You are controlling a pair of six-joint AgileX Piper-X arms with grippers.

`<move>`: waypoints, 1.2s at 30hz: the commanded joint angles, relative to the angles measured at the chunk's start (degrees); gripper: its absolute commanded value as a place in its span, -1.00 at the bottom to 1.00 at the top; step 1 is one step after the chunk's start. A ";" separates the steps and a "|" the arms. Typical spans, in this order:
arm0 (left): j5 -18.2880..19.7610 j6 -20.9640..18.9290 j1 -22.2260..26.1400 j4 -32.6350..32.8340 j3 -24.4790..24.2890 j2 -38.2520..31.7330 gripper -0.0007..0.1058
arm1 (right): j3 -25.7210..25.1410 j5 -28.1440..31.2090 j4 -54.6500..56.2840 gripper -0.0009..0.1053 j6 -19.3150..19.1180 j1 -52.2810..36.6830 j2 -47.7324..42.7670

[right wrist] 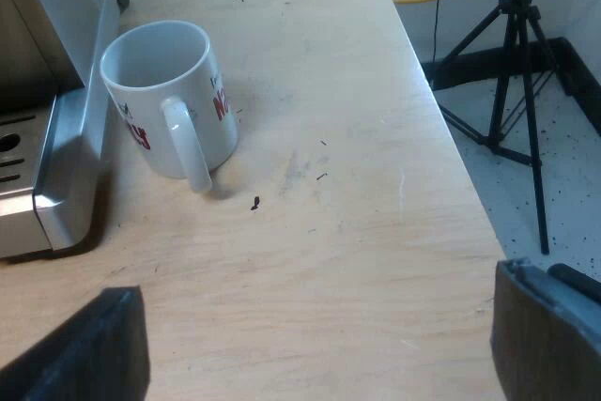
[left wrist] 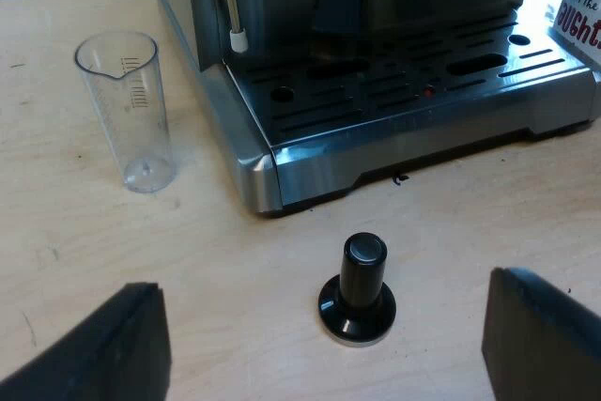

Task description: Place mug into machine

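Observation:
My right gripper needs to grab the mug next by its handle (right wrist: 188, 146), which points out over open table, because the machine's metal side (right wrist: 83, 133) is close against the mug.
A white mug (right wrist: 169, 96) with red lettering stands upright on the wooden table, close beside the espresso machine's (right wrist: 56, 157) drip tray edge, its handle toward me. The mug's rim (left wrist: 580, 7) also shows past the tray's corner in the left wrist view. My right gripper (right wrist: 315, 345) hovers open above the bare table, short of the mug, with nothing between its fingers. My left gripper (left wrist: 329, 345) is open too, above a tamper (left wrist: 359, 290) with a black knob that stands in front of the machine's slotted drip tray (left wrist: 404, 91).
A clear measuring glass (left wrist: 127, 110) stands on the table beside the machine's corner. A steam wand (left wrist: 233, 7) hangs over the tray. Beyond the mug the table (right wrist: 413, 91) ends at an edge, and a black tripod (right wrist: 516, 72) stands on the floor there.

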 commanded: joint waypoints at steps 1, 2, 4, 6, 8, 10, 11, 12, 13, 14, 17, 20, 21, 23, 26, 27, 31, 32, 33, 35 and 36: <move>-0.31 -0.28 0.06 -1.05 -0.28 -7.67 0.32 | -0.08 -0.21 -0.50 0.79 -0.20 0.07 -2.34; -0.31 -0.28 0.06 -1.05 -0.28 -7.67 0.32 | -0.08 -0.21 -0.50 0.79 -0.20 0.07 -2.34; -0.31 -0.28 0.06 -1.05 -0.28 -7.67 0.32 | -0.08 -0.21 -0.50 0.79 -0.20 0.07 -2.34; -0.31 -0.28 0.06 -1.05 -0.28 -7.67 0.32 | -0.08 -0.21 -0.50 0.79 -0.20 0.07 -2.34; -0.31 -0.28 0.06 -1.05 -0.28 -7.67 0.32 | -0.08 -0.21 -0.50 0.79 -0.20 0.07 -2.34; -0.31 -0.28 0.06 -1.05 -0.28 -7.67 0.32 | -0.08 -0.21 -0.50 0.79 0.09 0.07 -2.34; -0.31 -0.28 0.06 -1.05 -0.28 -7.67 0.32 | -0.08 -0.21 -0.50 0.79 0.09 0.07 -2.34; -0.31 -0.28 0.06 -1.05 -0.28 -7.67 0.32 | -0.08 -0.21 -0.50 0.79 0.09 0.07 -2.34; -0.31 -0.28 0.06 -1.05 -0.28 -7.67 0.32 | -0.08 -0.21 -0.50 0.79 0.09 0.07 -2.34; -0.31 -0.28 0.06 -1.05 -0.28 -7.67 0.32 | -0.08 -0.21 -0.50 0.79 0.09 0.07 -2.34; -0.31 -0.28 0.06 -1.05 -0.28 -7.67 0.32 | -0.08 -0.21 -0.50 0.79 0.09 0.07 -2.34; -0.31 -0.28 0.06 -1.05 -0.28 -7.67 0.32 | -0.08 -0.21 -0.50 0.79 0.09 0.07 -2.34; -0.31 -0.28 0.06 -1.05 -0.28 -7.67 0.32 | -0.08 -0.21 -0.50 0.79 0.09 0.07 -2.34; -0.31 -0.28 0.06 -1.05 -0.28 -7.67 0.32 | -0.08 -0.21 -0.50 0.79 0.09 0.07 -2.34; -0.31 -0.28 0.06 -1.05 -0.28 -7.67 0.32 | -0.08 -0.21 -0.50 0.79 0.24 0.07 -2.34; -0.31 -0.28 0.06 -1.05 -0.28 -7.67 0.32 | -0.08 -0.21 -0.50 0.79 0.22 0.07 -2.34; -0.31 -0.28 0.06 -1.05 -0.28 -7.67 0.32 | -0.08 -0.32 -0.50 0.79 0.22 0.07 -2.34; -0.31 -0.28 0.06 -1.05 -0.28 -7.67 0.32 | -0.08 -0.32 -0.50 0.79 0.22 0.07 -2.34; -0.31 -0.28 0.06 -1.05 -0.28 -7.67 0.32 | -0.08 -0.32 -0.50 0.79 0.22 0.07 -2.34; -0.05 -0.28 0.06 -1.05 -0.28 -7.67 0.32 | -0.08 -0.70 -0.50 0.79 0.22 0.07 -2.34; 0.93 -0.28 0.06 -1.05 -0.28 -7.67 0.32 | -0.08 -1.83 -0.50 0.79 -0.43 0.07 -2.34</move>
